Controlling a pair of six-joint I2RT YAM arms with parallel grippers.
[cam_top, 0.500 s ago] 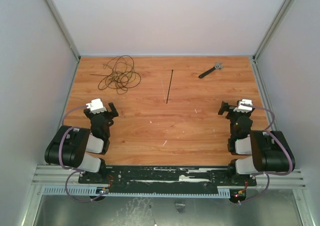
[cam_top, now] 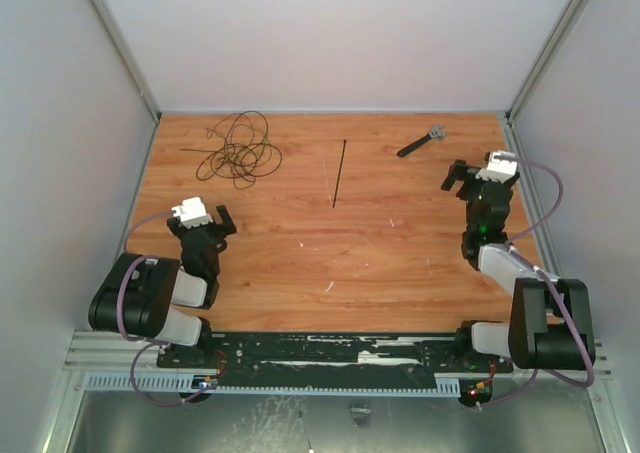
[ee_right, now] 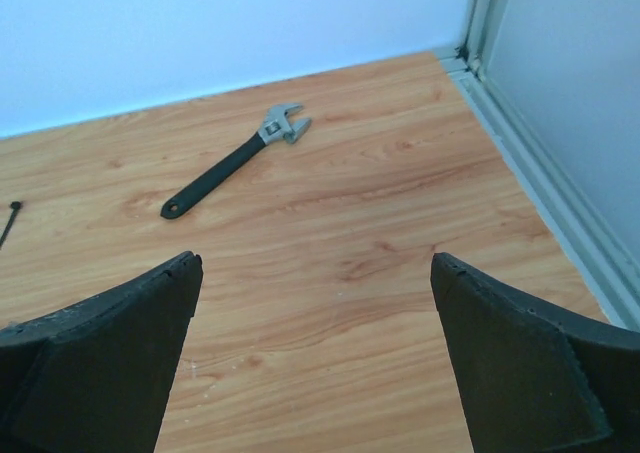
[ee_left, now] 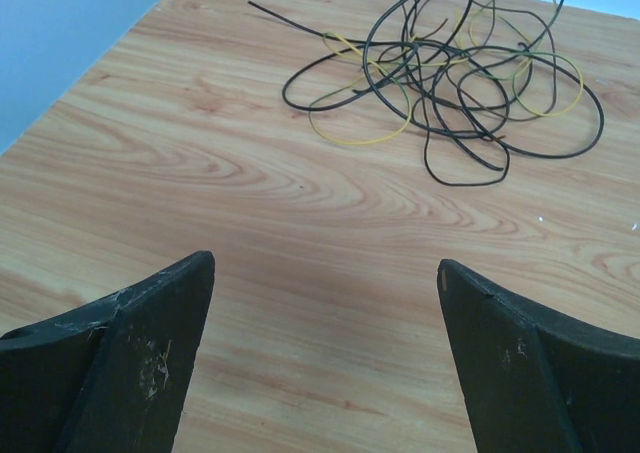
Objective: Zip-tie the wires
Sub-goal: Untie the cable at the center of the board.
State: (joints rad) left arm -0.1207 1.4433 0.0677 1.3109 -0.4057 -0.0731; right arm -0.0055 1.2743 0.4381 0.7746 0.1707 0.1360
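Note:
The left gripper grabs one black wire near its loose end next, which leaves the length of the wire free for zip-tying.
The wires [cam_top: 238,149] lie in loose dark loops at the table's far left; in the left wrist view [ee_left: 455,73] they show black and yellow strands. The zip tie [cam_top: 339,173], a straight black strip, lies at the far middle; only its end shows at the left edge of the right wrist view [ee_right: 8,218]. My left gripper [cam_top: 222,218] is open and empty, near the left side, short of the wires. My right gripper [cam_top: 456,175] is open and empty at the right, short of the wrench.
A dark-handled wrench [cam_top: 420,140] with a grey head lies at the far right, also in the right wrist view [ee_right: 235,159]. White walls and metal rails [ee_right: 530,153] bound the wooden table [cam_top: 380,243].
My right arm has extended forward, carrying its gripper farther up the table toward the wrench. The left arm has not moved.

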